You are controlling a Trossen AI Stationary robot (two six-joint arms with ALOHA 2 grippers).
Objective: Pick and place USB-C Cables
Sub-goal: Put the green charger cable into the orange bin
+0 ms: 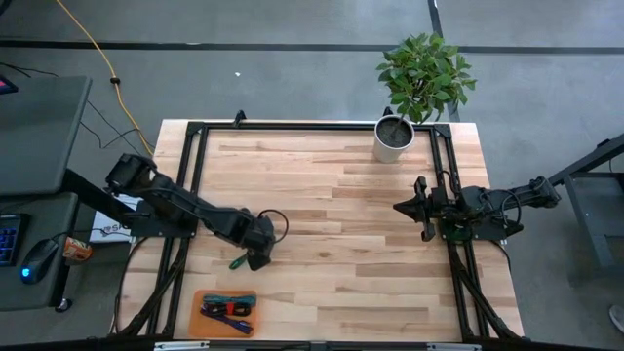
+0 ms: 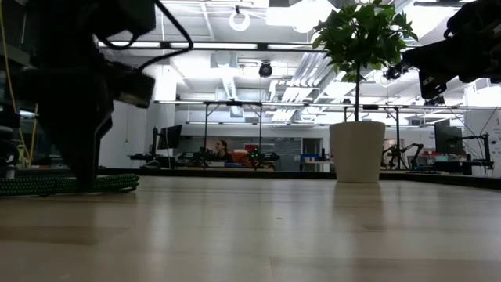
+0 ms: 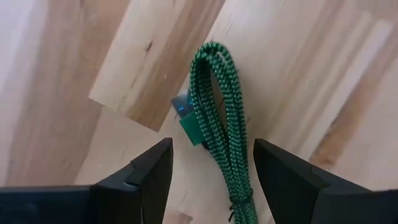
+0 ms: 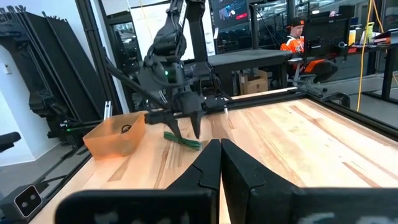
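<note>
The green cable bundle needs to go into the orange tray, so my left gripper should next grab the bundle by its tied middle (image 3: 240, 200).
The green braided cable bundle (image 3: 219, 87) lies flat on the wooden table, a small green USB plug at its side. My left gripper (image 3: 211, 149) is open, low over it, one finger on either side of the bundle with a gap at each. In the high view the gripper (image 1: 257, 255) stands just right of the green cable (image 1: 237, 261). The orange tray (image 1: 226, 312) near the table's near edge holds the teal, purple-blue and red-and-black bundles. My right gripper (image 1: 421, 208) is shut and waits above the table's right side.
A white pot with a green plant (image 1: 394, 138) stands at the far right of the table. A black frame (image 1: 191, 156) runs along the table's edges. Bare wood lies between the two arms. A yellow cord (image 1: 97, 49) runs over the floor beyond the far left corner.
</note>
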